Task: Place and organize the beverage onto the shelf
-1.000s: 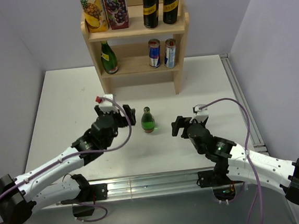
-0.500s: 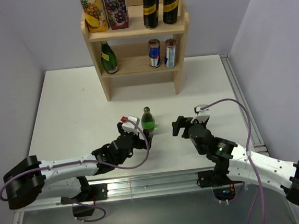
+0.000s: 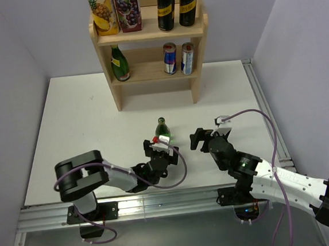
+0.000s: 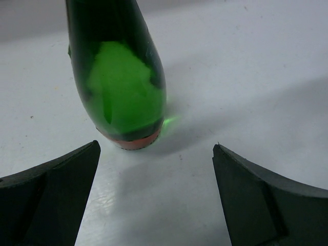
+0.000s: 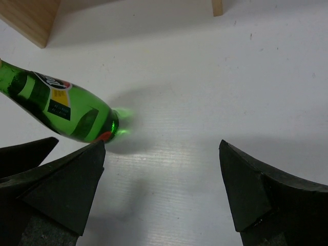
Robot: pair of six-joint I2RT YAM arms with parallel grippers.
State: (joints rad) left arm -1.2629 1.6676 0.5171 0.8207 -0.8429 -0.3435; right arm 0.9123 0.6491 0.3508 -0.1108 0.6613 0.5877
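Note:
I should next grab the green glass bottle with my left gripper by its wide lower body [image 3: 163,132], so that its base stays free for the shelf [image 3: 148,36].
A small green glass bottle [image 3: 163,130] stands upright on the white table in front of the wooden shelf [image 3: 148,36]. My left gripper [image 3: 161,144] is open and low on the table, just on the near side of the bottle. In the left wrist view the bottle [image 4: 120,87] stands just beyond the open gripper [image 4: 156,148], nearer the left finger and touching neither. My right gripper [image 3: 196,138] is open and empty to the right of the bottle. In the right wrist view the bottle [image 5: 61,110] shows by the left fingertip of the open gripper [image 5: 161,146].
The shelf's top tier holds two juice cartons [image 3: 114,9] and two black cans [image 3: 177,5]. The lower tier holds a green bottle [image 3: 119,63] at the left and two cans [image 3: 179,58] at the right. A metal rail [image 3: 267,114] runs along the table's right edge.
My left arm has folded and swung right and nearer, bringing its gripper from left of the bottle to just in front of it. The right arm and the bottle have not moved.

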